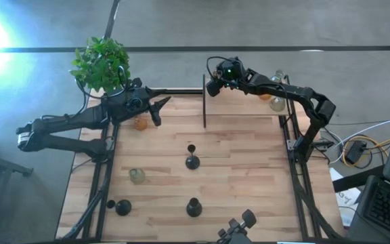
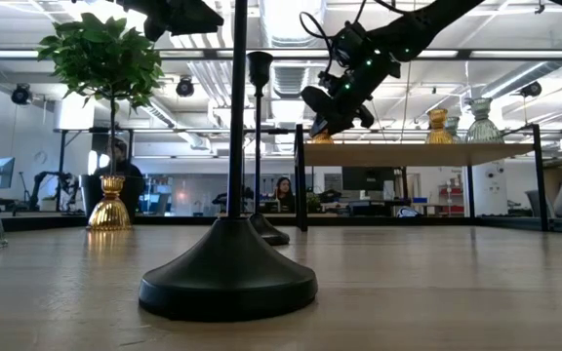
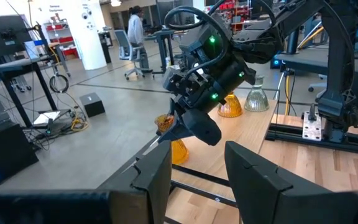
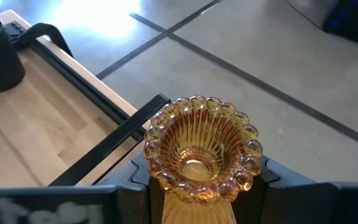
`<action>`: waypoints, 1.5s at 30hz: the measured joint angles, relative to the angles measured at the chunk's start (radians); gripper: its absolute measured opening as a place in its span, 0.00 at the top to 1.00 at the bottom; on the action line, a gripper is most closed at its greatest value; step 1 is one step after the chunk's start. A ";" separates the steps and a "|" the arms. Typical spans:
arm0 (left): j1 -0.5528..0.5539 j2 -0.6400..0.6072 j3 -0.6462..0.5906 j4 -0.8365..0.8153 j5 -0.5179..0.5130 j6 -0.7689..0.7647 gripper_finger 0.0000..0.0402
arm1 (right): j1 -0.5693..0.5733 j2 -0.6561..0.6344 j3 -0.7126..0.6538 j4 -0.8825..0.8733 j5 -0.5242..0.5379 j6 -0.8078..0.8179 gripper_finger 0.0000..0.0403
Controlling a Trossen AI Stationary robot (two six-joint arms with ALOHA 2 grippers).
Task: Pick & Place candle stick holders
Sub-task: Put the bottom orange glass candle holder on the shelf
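I need to release the amber holder from my right gripper now. It is low over the wooden shelf [image 1: 217, 104], beside the shelf's black end edge, and it would land there if I opened now.
My right gripper [image 1: 215, 86] is over the far end of the raised wooden shelf [image 2: 408, 152] and is shut on an amber glass holder [image 4: 201, 149]. My left gripper [image 3: 197, 180] is open and empty, above the table's far left part. It is near another amber holder [image 1: 140, 123] that stands on its base. A clear holder [image 1: 137, 176] and three black holders [image 1: 192, 161] [image 1: 193, 207] [image 1: 122, 207] stand on the table. An amber holder [image 3: 230, 107] and two clear ones [image 3: 257, 99] stand on the shelf. My right gripper pinches the amber holder between its two fingers [image 4: 272, 180], on the ribbed body just under the beaded rim [image 4: 166, 186]. The fingers slant down from above. The holder stays roughly upright with its mouth up. Whether its base [image 3: 178, 152] touches the shelf, I cannot tell.
A green plant in a black pot [image 1: 100, 64] stands at the far left corner beside my left arm. A thin black post [image 1: 204, 102] holds up the shelf's end. Black frame rails run along the table's sides. People show in the room behind.
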 joint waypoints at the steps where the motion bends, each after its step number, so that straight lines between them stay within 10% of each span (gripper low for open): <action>1: 0.000 0.000 0.000 0.000 0.000 0.000 0.62 | 0.000 0.000 -0.002 0.002 0.000 0.001 0.70; 13: 0.000 0.000 0.000 0.000 0.000 -0.002 0.62 | 0.001 -0.001 -0.008 0.005 -0.023 0.003 0.69; 45: 0.000 0.000 0.000 0.000 0.000 -0.004 0.62 | 0.002 -0.001 -0.009 0.018 -0.026 -0.001 0.21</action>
